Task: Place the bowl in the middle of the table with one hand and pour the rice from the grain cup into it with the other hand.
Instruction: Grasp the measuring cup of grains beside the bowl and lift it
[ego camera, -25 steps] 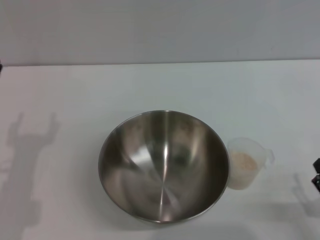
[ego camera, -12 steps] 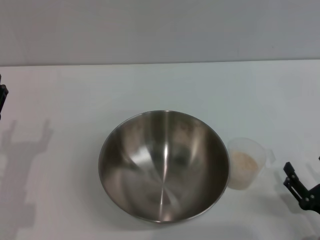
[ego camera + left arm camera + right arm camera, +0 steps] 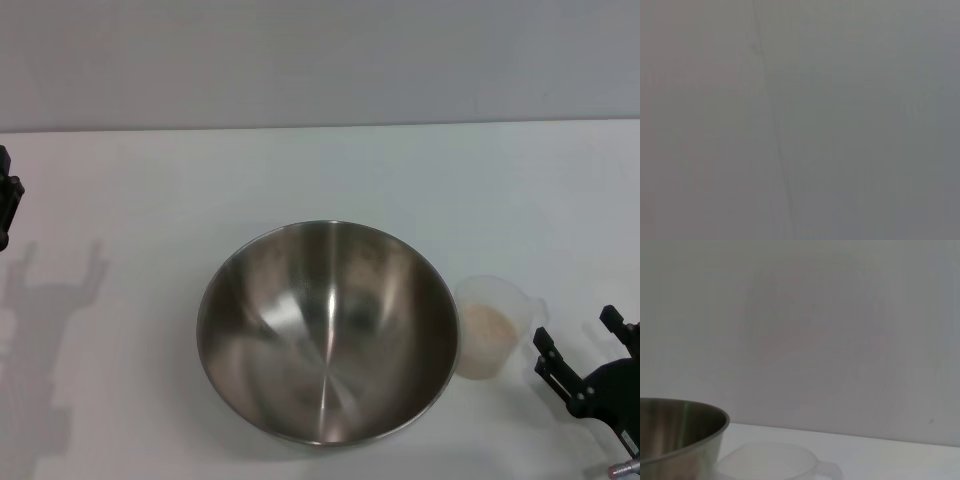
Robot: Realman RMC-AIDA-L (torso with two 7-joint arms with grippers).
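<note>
The grain cup's handle [image 3: 538, 308] [image 3: 827, 469] is still ahead of my right gripper's fingers, so my right gripper needs to move forward before it closes on the grain cup.
The shiny steel bowl [image 3: 328, 330] stands on the white table [image 3: 320, 180], slightly front of centre, upright and empty. The clear grain cup [image 3: 492, 325] stands just right of it, almost touching its rim, with a low heap of pale rice [image 3: 486, 322] inside and its handle pointing right. My right gripper [image 3: 573, 326] is open and empty, low over the table right of the cup, a short gap away. My left gripper [image 3: 6, 198] shows only partly at the far left edge, far from the bowl. The right wrist view shows the bowl's wall [image 3: 675, 435] and the cup's rim [image 3: 771, 461].
A plain grey wall [image 3: 320, 60] runs behind the table's far edge. The left gripper's shadow [image 3: 45, 310] falls on the table at the left. The left wrist view shows only a grey surface.
My right gripper has come in from the right front corner and moved up toward the cup. My left gripper has edged into view at the left. Bowl and cup have not moved.
</note>
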